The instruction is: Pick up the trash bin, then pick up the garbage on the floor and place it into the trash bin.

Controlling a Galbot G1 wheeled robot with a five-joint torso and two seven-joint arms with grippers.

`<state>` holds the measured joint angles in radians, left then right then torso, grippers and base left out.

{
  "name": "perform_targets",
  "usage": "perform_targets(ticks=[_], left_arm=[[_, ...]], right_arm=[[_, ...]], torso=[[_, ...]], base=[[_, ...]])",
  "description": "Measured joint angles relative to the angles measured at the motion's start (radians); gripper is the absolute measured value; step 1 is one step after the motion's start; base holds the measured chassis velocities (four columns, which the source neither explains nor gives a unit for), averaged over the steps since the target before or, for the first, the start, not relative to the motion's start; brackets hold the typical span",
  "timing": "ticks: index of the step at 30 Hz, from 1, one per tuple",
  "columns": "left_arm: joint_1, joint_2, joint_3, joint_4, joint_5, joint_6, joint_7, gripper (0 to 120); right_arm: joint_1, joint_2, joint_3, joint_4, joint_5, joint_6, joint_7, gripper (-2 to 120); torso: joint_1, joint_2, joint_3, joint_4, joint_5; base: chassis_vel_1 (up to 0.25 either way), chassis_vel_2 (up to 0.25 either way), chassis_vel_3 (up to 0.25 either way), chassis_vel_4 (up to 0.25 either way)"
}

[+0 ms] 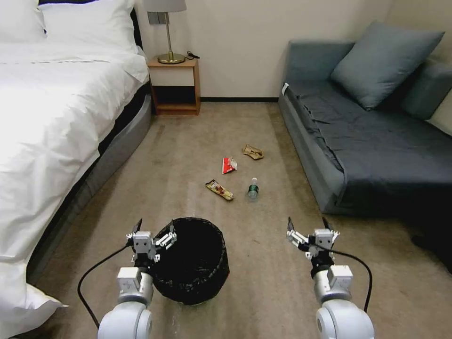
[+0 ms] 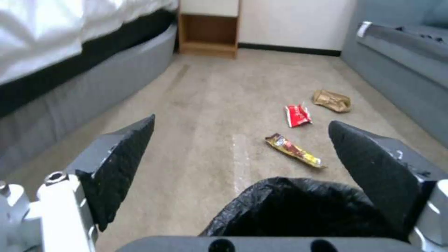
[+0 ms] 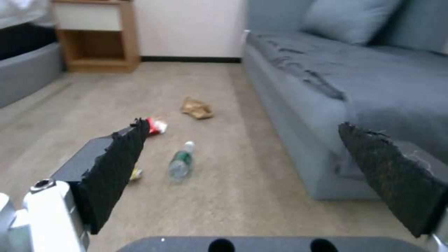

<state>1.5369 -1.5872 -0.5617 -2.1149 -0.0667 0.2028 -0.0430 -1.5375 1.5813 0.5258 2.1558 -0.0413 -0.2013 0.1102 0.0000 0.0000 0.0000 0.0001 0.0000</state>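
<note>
My left gripper is going to pinch the trash bin by its thin rim next, because the bin's round body is far wider than my open fingers.
The trash bin, black mesh with a black liner, stands on the carpet close in front of me; its rim shows near the left wrist camera. My left gripper hangs open over the bin's left rim, one finger inside that edge and one outside. My right gripper is open above bare carpet to the bin's right. The garbage lies farther ahead: a clear bottle, a red-white packet, a yellow-brown wrapper and crumpled tan paper.
A white bed runs along the left and a grey sofa along the right, leaving a carpet lane between. A wooden nightstand with a lamp stands at the far wall.
</note>
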Motion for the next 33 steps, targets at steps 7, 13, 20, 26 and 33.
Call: perform_targets(ticks=[7, 13, 20, 26, 33], left_arm=[[0.022, 0.056, 0.011, -0.098, -0.027, 0.105, -0.015, 100], [0.026, 0.150, 0.013, -0.107, -0.131, 0.220, -0.090, 100], [-0.012, 0.238, 0.024, -0.099, -0.331, 0.454, -0.280, 100], [-0.073, 0.269, 0.045, -0.013, -0.441, 0.526, -0.363, 100], [-0.102, 0.275, 0.052, 0.037, -0.498, 0.541, -0.392, 100]], right_arm=[[-0.032, 0.000, -0.016, 0.068, -0.018, -0.033, 0.039, 100], [-0.038, -0.027, 0.001, 0.073, 0.007, -0.044, 0.062, 100], [-0.047, -0.033, 0.014, 0.075, 0.019, -0.048, 0.074, 100], [-0.051, -0.026, 0.004, 0.082, 0.018, -0.046, 0.078, 100], [-0.040, -0.042, 0.008, 0.082, 0.032, -0.043, 0.079, 100]], torso=[[0.000, 0.000, 0.000, 0.0000, 0.0000], [0.000, 0.000, 0.000, 0.0000, 0.0000], [0.000, 0.000, 0.000, -0.0001, 0.0002], [0.000, 0.000, 0.000, -0.0001, -0.0002], [0.000, 0.000, 0.000, -0.0001, 0.0000]], base=[[0.000, 0.000, 0.000, 0.000], [0.000, 0.000, 0.000, 0.000], [0.000, 0.000, 0.000, 0.000], [0.000, 0.000, 0.000, 0.000], [0.000, 0.000, 0.000, 0.000]])
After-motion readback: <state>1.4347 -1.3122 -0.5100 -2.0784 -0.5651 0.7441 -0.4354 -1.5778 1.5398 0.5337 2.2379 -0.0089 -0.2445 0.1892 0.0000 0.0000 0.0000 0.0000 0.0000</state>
